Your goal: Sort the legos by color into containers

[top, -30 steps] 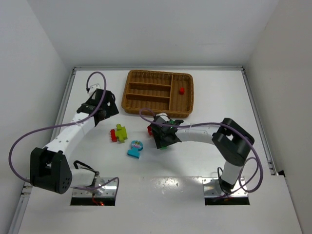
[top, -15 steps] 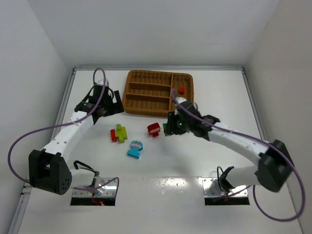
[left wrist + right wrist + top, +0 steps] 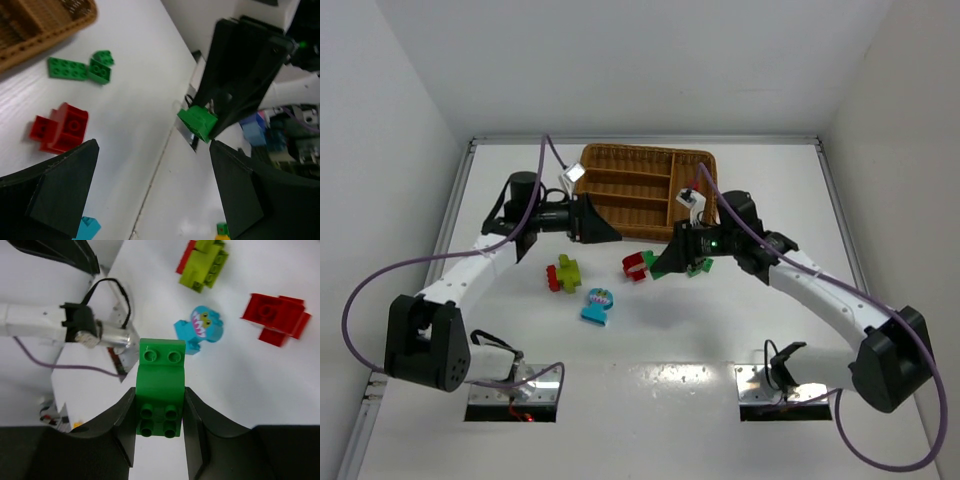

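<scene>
I should next grab the green lego with my left gripper by its end that sticks out from my right gripper's fingers, to pull the lego apart for sorting.
My right gripper (image 3: 160, 426) is shut on a green lego (image 3: 161, 389) and holds it above the table; seen from above, this gripper (image 3: 662, 266) hangs just right of a red lego (image 3: 638, 265). Two more green legos (image 3: 67, 68) lie near the wicker tray (image 3: 620, 215), whose slots are the containers. A lime-yellow lego joined to a red one (image 3: 563, 272) and the blue face piece (image 3: 598, 305) lie left of centre. My left gripper (image 3: 605, 228) is open and empty in front of the tray, pointing right. In the left wrist view the held green lego (image 3: 197, 121) shows between black fingers.
White walls close in the table on three sides. A raised rail (image 3: 460, 200) runs along the left edge. The arm bases (image 3: 515, 385) stand at the near edge, and purple cables loop beside both arms.
My right gripper has closed on the green lego and lifted it. My left gripper has turned to point right along the tray's front.
</scene>
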